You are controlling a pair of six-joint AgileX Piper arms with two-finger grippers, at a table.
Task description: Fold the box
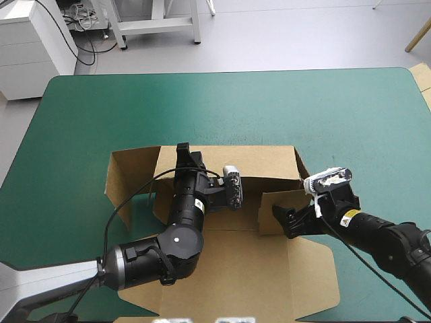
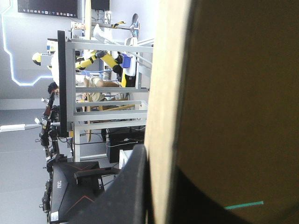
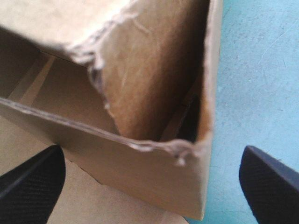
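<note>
Next, my right gripper grabs the box (image 1: 262,161) by its thin upright side (image 1: 275,214), since the open box spreads far wider than my fingers.
The brown box (image 1: 262,161) lies mid-table with its back wall and side flaps raised, and a wide panel (image 1: 269,276) flat toward the near edge. My left gripper (image 1: 182,149) reaches over the back wall's top edge near its left end. In the left wrist view it (image 2: 163,158) is shut on the box, with the board's edge (image 2: 163,93) running between the black fingers. My right gripper (image 1: 283,222) sits at the right inner flap (image 1: 279,202). In the right wrist view it (image 3: 152,154) stands open, and the flap's corner (image 3: 154,93) is just ahead between the fingers.
The teal-green cover (image 1: 269,101) lies bare beyond the box and to both sides. A tan sheet edge (image 1: 423,77) shows past the table's far right corner. A white cabinet (image 1: 27,47) stands off the far left corner.
</note>
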